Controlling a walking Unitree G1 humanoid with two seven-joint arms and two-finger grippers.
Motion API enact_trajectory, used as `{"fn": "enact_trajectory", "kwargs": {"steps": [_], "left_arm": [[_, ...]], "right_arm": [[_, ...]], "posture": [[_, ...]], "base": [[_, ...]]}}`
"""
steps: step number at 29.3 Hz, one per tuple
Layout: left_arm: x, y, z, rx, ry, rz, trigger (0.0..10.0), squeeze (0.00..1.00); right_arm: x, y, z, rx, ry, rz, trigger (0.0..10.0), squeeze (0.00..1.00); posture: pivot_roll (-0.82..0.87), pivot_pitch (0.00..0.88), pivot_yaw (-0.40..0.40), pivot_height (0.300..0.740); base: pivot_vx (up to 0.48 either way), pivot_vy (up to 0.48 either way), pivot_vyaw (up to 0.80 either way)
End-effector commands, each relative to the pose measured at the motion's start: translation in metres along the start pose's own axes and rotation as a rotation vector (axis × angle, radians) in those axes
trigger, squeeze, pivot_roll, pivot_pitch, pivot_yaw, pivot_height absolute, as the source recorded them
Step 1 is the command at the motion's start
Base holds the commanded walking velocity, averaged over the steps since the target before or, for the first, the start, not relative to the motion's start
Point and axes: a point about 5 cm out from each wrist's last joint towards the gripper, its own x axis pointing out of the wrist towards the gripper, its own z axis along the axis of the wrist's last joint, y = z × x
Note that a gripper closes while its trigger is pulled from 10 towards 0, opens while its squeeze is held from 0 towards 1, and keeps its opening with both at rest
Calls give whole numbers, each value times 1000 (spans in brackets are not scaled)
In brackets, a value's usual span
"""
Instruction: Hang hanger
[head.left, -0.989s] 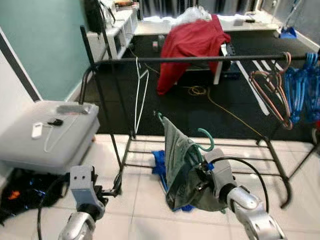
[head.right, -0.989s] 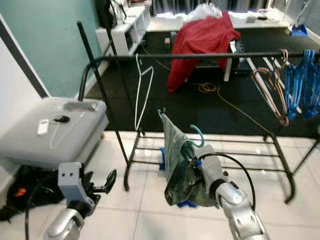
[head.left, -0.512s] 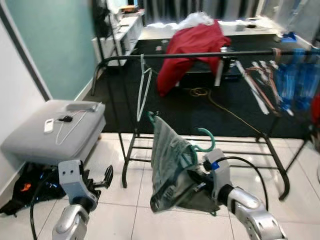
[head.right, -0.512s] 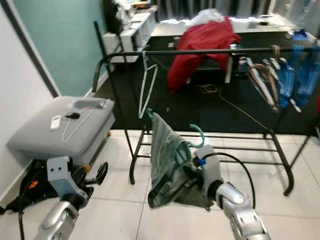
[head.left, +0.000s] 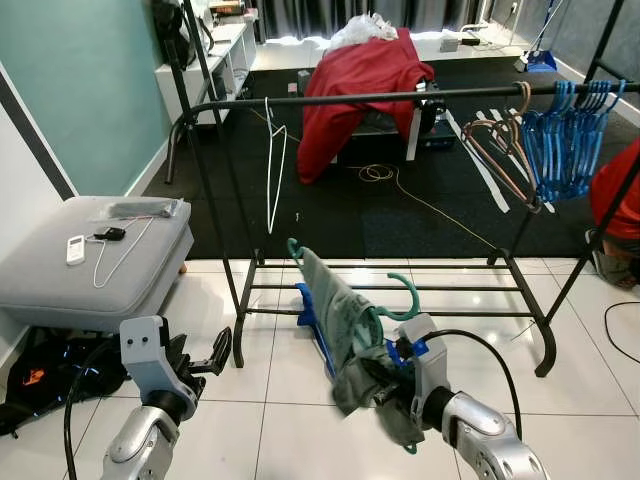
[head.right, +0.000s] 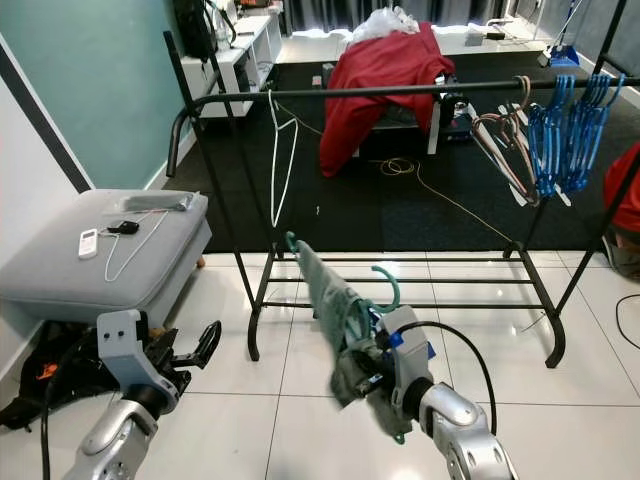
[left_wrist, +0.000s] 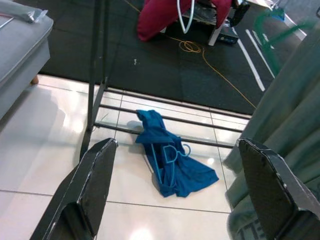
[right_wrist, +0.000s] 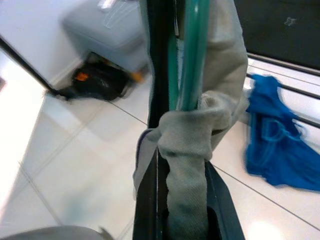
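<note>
My left gripper will next pinch the garment by its upper edge (head.left: 311, 262), which stands up along the hanger, while the garment's lower cloth (head.left: 356, 388) hangs in slack folds.
A teal hanger (head.left: 404, 298) carries a grey-green garment (head.left: 335, 310) draped over it. My right gripper (head.left: 388, 368) is shut on the hanger and cloth, low in front of the black clothes rack; the right wrist view shows the black fingers (right_wrist: 159, 95) clamped along the teal hanger (right_wrist: 192, 55). The rack's top rail (head.left: 400, 97) runs well above and beyond the hook. My left gripper (head.left: 215, 352) hangs low on the left, open and holding nothing, with its fingers (left_wrist: 92, 187) spread wide in the left wrist view.
On the rail hang a white hanger (head.left: 270, 160), brown hangers (head.left: 500, 150) and blue hangers (head.left: 565, 140). A blue garment on a hanger (left_wrist: 172, 167) lies by the rack's lower bars. A grey ottoman (head.left: 80, 260) stands left. Something red (head.left: 620, 205) is at the right edge.
The camera has shifted, so the rack appears further left and squarer. The right gripper still grips the hanger, which now sits lower with the garment more bunched. The left gripper stays open.
</note>
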Motion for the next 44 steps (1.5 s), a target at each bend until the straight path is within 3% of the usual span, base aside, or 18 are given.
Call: {"fn": "enact_trajectory", "kwargs": {"steps": [1,6,8,9,11,14,15,19,20,25,26,27,29,31,33,39,40,44], "left_arm": [[4,5,15,-23,-36,-35,10000,0],[10,-2,40,-70,-119,-120,10000,0],[11,-13,79,-85,-229,-264,10000,0],[11,-13,79,-85,-229,-264,10000,0],[8,-26,104,-73,-291,-378,10000,0],[7,-31,110,-74,-307,-408,10000,0],[8,-43,120,-86,-344,-441,10000,0],[10,-60,129,-90,-375,-474,10000,0],[14,-83,128,-63,-362,-497,10000,0],[17,-102,115,5,-315,-513,10000,0],[16,-105,113,29,-306,-518,10000,1000],[16,-105,113,29,-306,-518,10000,1000],[15,-105,114,120,-295,-514,10000,1000],[15,-105,114,120,-295,-514,10000,1000],[15,-100,121,208,-304,-489,10000,1000],[16,-96,129,278,-323,-446,10000,1000],[16,-96,129,303,-320,-448,10000,0],[15,-98,128,363,-313,-458,10000,0]], "right_arm": [[0,8,16,61,-88,88,0,0],[-2,6,34,160,-185,127,0,0],[-8,5,61,267,-327,202,0,0],[-8,5,61,267,-327,202,0,0],[-14,6,83,322,-443,272,0,0],[-15,7,90,336,-479,294,0,0],[-16,11,99,344,-513,330,0,0],[-15,17,104,334,-512,371,0,0],[-11,28,106,306,-470,413,0,0],[-4,38,103,287,-422,444,0,0],[-2,42,100,281,-398,448,0,0],[-2,42,100,281,-398,448,0,0],[2,48,96,271,-364,455,0,0],[2,48,96,271,-364,455,0,0],[6,52,94,263,-342,459,0,0],[9,55,92,249,-314,454,0,0],[11,56,92,240,-304,447,0,0],[19,57,94,217,-292,435,0,0]], "posture": [[-84,0,52,740],[-79,0,46,740],[-77,0,42,740],[-77,0,42,740],[-76,0,42,740],[-75,0,40,740],[-73,0,36,740],[-70,0,33,740],[-68,0,30,740],[-66,0,31,740],[-67,0,30,740],[-67,0,30,740],[-64,0,30,740],[-64,0,30,740],[-60,0,33,740],[-60,0,33,740],[-58,0,30,740],[-54,0,24,740]], "base": [[0,0,0],[0,0,0],[0,0,0],[0,0,0],[0,0,0],[0,0,0],[0,0,0],[0,0,0],[0,0,0],[0,0,0],[0,0,0],[0,0,0],[0,0,0],[0,0,0],[0,0,0],[0,0,0],[0,0,0],[0,0,0]]}}
